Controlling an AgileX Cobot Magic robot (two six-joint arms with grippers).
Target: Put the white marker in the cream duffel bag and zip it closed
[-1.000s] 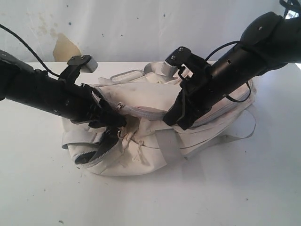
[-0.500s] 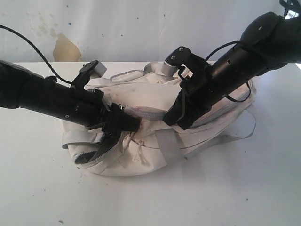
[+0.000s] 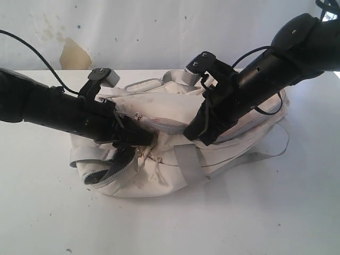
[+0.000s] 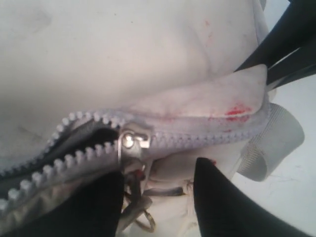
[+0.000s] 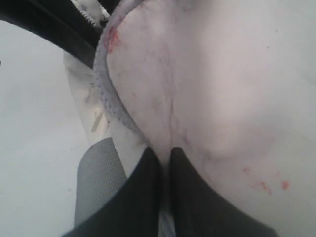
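Note:
My left gripper should close on the pull (image 4: 134, 185) now, because both fingers reach down alongside the pull, past the small ring.
The cream duffel bag (image 3: 164, 103) lies in the middle of the table, smudged red. Its grey zipper (image 3: 109, 172) gapes at the near left end. In the left wrist view the metal slider (image 4: 132, 140) sits where the teeth meet, and its pull and a small ring (image 4: 143, 224) hang beside one finger. My left gripper (image 3: 144, 139) (image 4: 158, 170) is open there, its fingers wide apart on either side of the pull. My right gripper (image 3: 194, 135) (image 5: 164, 150) is shut on a fold of the bag's fabric (image 5: 222, 74). The white marker is out of view.
Grey webbing straps (image 3: 187, 162) (image 5: 96, 182) wrap the bag, and one loops out at its right end (image 3: 281, 143). The white table (image 3: 239, 212) runs around the bag. A stained wall (image 3: 74, 53) stands behind.
My left gripper has slid to the right along the bag's zipper line, then settled. The right gripper keeps its pinch on the fabric, almost still.

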